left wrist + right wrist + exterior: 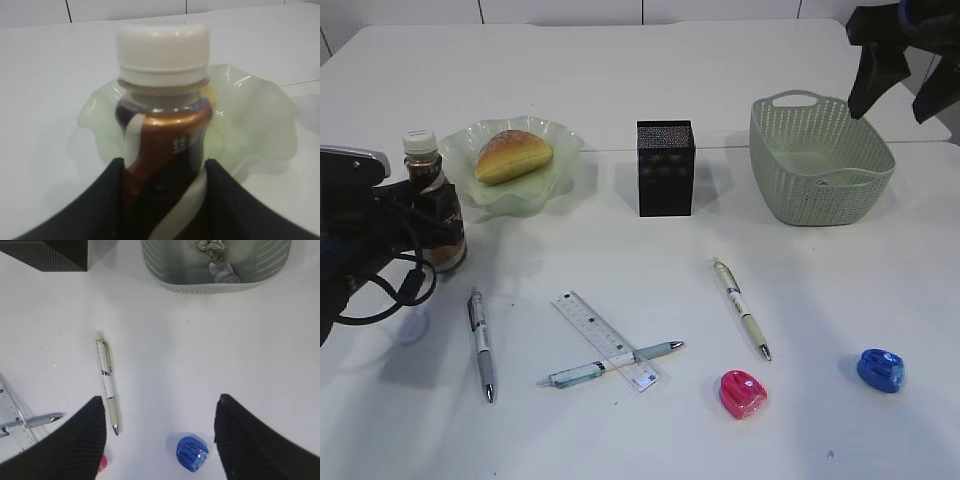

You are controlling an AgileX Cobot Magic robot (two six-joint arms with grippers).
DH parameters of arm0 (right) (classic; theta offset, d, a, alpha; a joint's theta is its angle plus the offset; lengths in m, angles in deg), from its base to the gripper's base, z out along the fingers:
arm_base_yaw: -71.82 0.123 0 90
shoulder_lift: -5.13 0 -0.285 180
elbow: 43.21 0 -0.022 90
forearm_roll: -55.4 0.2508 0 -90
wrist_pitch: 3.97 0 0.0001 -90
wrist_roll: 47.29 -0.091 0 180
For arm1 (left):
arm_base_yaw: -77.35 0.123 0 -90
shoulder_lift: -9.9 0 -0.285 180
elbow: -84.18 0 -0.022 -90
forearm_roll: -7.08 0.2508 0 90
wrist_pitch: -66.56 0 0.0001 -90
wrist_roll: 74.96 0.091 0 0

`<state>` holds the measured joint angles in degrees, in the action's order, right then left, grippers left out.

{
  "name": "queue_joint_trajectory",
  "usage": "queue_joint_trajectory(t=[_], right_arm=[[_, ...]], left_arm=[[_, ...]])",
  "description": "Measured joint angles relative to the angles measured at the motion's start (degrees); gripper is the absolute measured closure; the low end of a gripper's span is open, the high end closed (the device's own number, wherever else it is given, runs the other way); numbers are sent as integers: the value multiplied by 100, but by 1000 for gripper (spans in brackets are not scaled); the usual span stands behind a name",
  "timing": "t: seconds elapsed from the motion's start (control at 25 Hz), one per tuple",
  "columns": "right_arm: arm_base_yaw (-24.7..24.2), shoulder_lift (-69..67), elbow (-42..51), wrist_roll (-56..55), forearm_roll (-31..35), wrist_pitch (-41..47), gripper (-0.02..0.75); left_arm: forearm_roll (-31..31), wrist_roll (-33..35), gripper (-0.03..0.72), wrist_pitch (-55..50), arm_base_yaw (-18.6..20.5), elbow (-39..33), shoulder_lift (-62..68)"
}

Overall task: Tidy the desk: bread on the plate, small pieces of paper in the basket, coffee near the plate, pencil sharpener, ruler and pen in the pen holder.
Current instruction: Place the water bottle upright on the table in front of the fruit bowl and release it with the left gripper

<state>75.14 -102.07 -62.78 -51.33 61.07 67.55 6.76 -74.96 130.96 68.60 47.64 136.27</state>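
Observation:
The coffee bottle stands upright with its base on the tabletop beside the green plate and would stay standing, so it is time to open my left gripper.
My left gripper [425, 215] is shut on the brown coffee bottle [432, 200] with a white cap [162, 45], standing just left of the green plate [535, 200]. The bread [512, 155] lies on that plate. High above the basket [820, 160], my right gripper [905, 85] hangs open and empty. Crumpled paper [215, 260] lies inside the basket. On the table are three pens [482, 343] [610, 365] [741, 306], a clear ruler [605, 340], a pink sharpener [742, 392] and a blue sharpener [192, 452]. The black pen holder [665, 167] stands mid-table.
One pen lies across the ruler's near end. A seam runs across the white table [650, 250] behind the pen holder. The left arm's cables [380, 280] hang near the table's left edge.

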Motion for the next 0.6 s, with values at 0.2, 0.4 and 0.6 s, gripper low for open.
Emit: queue_joint_trajectory(t=[0.2,0.4,0.6], right_arm=[[0,0,0,0,0,0,208],[0,0,0,0,0,0,208],[0,0,0,0,0,0,208]], left_arm=[[32,0,370,0,0,0,0],[83,0,321,0,0,0,0],[196,0,232,69,0,0,0]])
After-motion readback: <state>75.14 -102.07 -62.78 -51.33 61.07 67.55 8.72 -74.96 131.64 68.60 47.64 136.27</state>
